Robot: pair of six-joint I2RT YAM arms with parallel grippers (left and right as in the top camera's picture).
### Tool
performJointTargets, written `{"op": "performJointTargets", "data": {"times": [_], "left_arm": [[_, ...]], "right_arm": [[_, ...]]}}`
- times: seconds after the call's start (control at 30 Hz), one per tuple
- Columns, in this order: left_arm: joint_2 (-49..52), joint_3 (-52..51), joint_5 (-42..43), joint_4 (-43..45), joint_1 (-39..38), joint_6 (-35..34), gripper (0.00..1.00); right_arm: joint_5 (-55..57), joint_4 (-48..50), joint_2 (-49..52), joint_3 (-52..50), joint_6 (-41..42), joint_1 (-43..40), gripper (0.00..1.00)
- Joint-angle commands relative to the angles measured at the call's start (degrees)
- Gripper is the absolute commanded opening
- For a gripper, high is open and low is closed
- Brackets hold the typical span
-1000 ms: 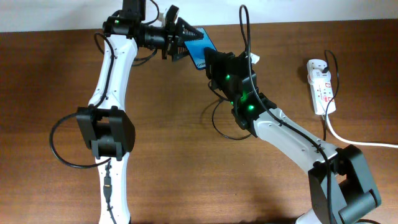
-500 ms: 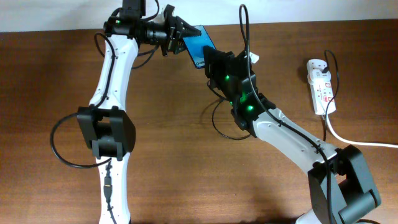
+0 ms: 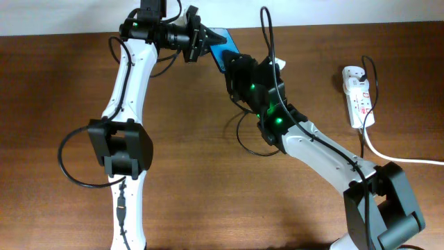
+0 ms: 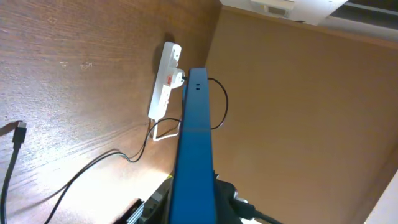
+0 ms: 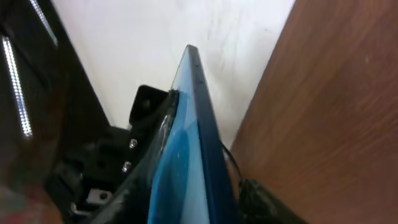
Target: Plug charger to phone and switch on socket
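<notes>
I need the cable for plugging in the phone, so I should next let go of the phone (image 3: 228,58) (image 5: 198,198) with my right gripper and leave it in my left gripper's hold.
The phone (image 3: 223,43), blue-screened, is held off the table at the back, turned almost edge-on. My left gripper (image 3: 201,43) is shut on it from the left; in the left wrist view the phone's blue edge (image 4: 193,143) runs up out of the jaws. My right gripper (image 3: 237,68) sits at the phone's lower right end. The right wrist view shows the phone (image 5: 193,143) close up, and its own jaws are not clear. The charger cable (image 4: 81,177) lies on the table, its plug (image 4: 20,132) free. The white socket (image 3: 358,97) lies far right.
A thick white cord (image 3: 395,156) runs from the socket off the right edge. A pale wall strip (image 3: 69,17) borders the table's back edge, right behind the phone. My left gripper's black body (image 5: 118,162) fills the left of the right wrist view.
My left gripper has closed on the phone. The phone has barely moved, with my left gripper shifting slightly right and my right gripper slightly left.
</notes>
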Motion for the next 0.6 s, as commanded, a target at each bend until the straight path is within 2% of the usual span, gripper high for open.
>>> {"op": "performJointTargets", "data": {"times": [0.0,0.1,0.17,0.23,0.3,0.47,0.57], "left_arm": [[-0.3,0.8,1.0,0.3,1.6,2.6,0.00],[-0.3,0.8,1.4,0.3,2.2,4.0,0.00],[-0.3,0.8,1.4,0.3,2.8,6.1,0.00],[-0.3,0.8,2.4,0.3,3.6,9.8,0.00],[-0.3,0.8,7.0,0.3,4.9,13.7,0.00],[-0.3,0.8,14.5,0.3,7.2,19.2,0.00],[-0.3,0.8,16.6,0.3,7.8,19.4,0.00]], "right_arm": [[-3.1,0.7,-0.7,0.9,-7.5,-3.0,0.70],[-7.8,1.6,-2.4,0.9,-14.5,-8.2,0.93],[-13.8,0.7,-4.1,0.9,-22.6,-12.5,0.99],[-20.4,-5.9,-6.5,0.9,-29.0,-17.1,0.99],[-25.2,-16.5,-8.5,0.9,-36.8,-21.2,0.98],[-28.5,-31.3,-8.7,0.9,-46.5,-22.3,0.99],[-29.8,-36.6,-8.3,0.9,-49.5,-21.9,0.99]]}}
